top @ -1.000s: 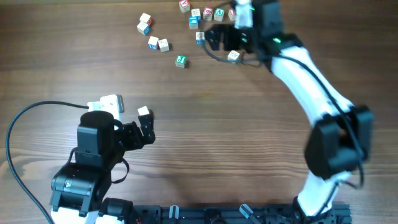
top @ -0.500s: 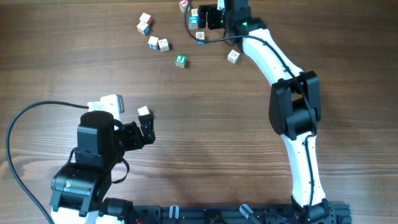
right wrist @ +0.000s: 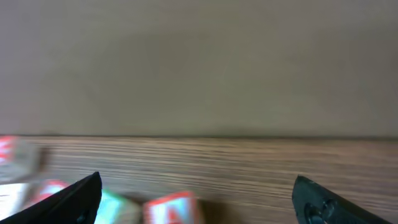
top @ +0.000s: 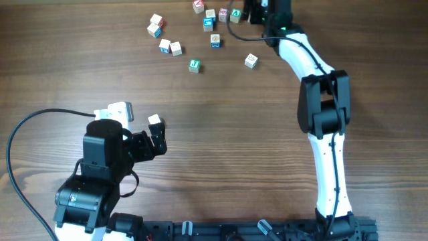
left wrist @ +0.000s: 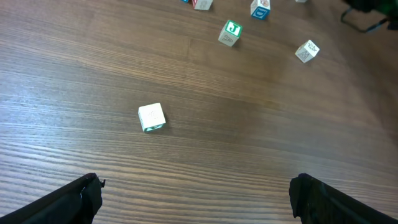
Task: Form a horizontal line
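My right gripper should next grab the red-lettered cube (right wrist: 174, 210) by its opposite sides, base free, to set it into the horizontal line.
Small letter cubes lie scattered at the far side of the table. Three of them (top: 223, 14) stand side by side near the far edge; whether they touch I cannot tell. No settled horizontal line shows. My right gripper (top: 246, 12) hovers open just right of these, and its blurred wrist view has a red-lettered cube (right wrist: 174, 210) low between its fingers (right wrist: 74, 199) and a green one (right wrist: 115, 208) beside it. My left gripper (top: 152, 142) stands open and empty at the near left. A lone white cube (top: 154, 120) (left wrist: 151, 117) lies on the wood ahead of it.
A green J cube (top: 194, 65) (left wrist: 230, 33) and a pale cube (top: 251, 61) (left wrist: 306, 51) lie apart mid-table. Several more cubes (top: 164, 45) cluster at the far left. A black cable (top: 20, 134) loops by the left arm. The right arm (top: 321, 107) reaches across the right side.
The right arm has swung its gripper back toward the far edge, then a little to the right. The left arm and all the cubes have stayed put.
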You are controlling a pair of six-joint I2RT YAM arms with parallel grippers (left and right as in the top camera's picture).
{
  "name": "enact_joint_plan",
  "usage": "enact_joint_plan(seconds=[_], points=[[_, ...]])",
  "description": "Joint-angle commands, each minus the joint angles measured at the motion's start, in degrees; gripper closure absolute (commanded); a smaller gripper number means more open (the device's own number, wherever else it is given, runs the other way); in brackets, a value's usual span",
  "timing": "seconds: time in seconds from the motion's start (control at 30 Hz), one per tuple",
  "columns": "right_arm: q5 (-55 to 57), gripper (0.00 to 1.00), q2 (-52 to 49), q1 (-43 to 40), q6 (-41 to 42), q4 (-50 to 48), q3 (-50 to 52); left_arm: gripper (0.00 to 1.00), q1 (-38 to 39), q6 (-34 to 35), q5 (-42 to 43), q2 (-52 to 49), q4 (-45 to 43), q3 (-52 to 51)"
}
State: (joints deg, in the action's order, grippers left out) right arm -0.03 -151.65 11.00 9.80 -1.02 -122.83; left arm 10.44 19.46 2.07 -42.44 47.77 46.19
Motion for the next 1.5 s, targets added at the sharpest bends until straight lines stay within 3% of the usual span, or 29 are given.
enact_joint_plan(seconds=[0.0,0.2,0.3,0.37,0.4,0.47,0.57,0.73,0.93,1.03,1.2,1.37,1.47], points=[[-2.0,0.04,-3.7,1.0,0.7,-1.1,-1.2,0.0,-0.1,0.5,0.7,0.2,-0.1,0.2],[-5.4,0.06,-5.3,1.0,-2.4,-1.3,-1.2,0.0,-0.1,0.5,0.7,0.2,-0.1,0.2],[-5.4,0.13,-6.0,1.3,-3.4,-1.3,-1.2,0.0,-0.1,0.5,0.7,0.2,-0.1,0.2],[-4.3,0.28,-6.2,1.3,-3.7,-1.3,-1.2,0.0,-0.1,0.5,0.7,0.2,-0.1,0.2],[-3.7,0.43,-6.2,1.3,-3.7,-1.3,-1.2,0.0,-0.1,0.5,0.7,0.2,-0.1,0.2],[-3.4,0.59,-6.2,1.3,-3.8,-1.3,-1.2,0.0,-0.1,0.5,0.7,0.2,-0.1,0.2],[-3.5,0.72,-5.4,1.3,-3.8,-1.0,-1.3,0.0,-0.1,0.5,0.7,0.2,-0.1,0.2],[-3.4,0.78,0.8,1.2,-4.3,5.1,-1.2,0.0,-0.1,0.5,0.7,0.2,-0.1,0.2],[-4.0,0.84,14.3,1.5,-5.2,20.2,-1.2,0.0,-0.1,0.5,0.7,0.2,-0.1,0.2],[-10.0,0.86,20.4,1.7,-5.1,31.0,-1.2,0.0,-0.1,0.5,0.7,0.2,-0.1,0.2],[-30.8,0.86,23.5,2.1,-5.2,46.3,-1.2,0.0,-0.1,0.5,0.7,0.2,-0.1,0.2],[-36.1,0.91,23.2,6.0,-5.1,56.0,7.5,0.0,-0.1,0.5,0.7,0.2,-0.1,0.2],[-36.1,0.91,23.2,9.7,-3.2,55.9,14.5,0.0,-0.1,0.5,0.7,0.2,-0.1,0.2]])
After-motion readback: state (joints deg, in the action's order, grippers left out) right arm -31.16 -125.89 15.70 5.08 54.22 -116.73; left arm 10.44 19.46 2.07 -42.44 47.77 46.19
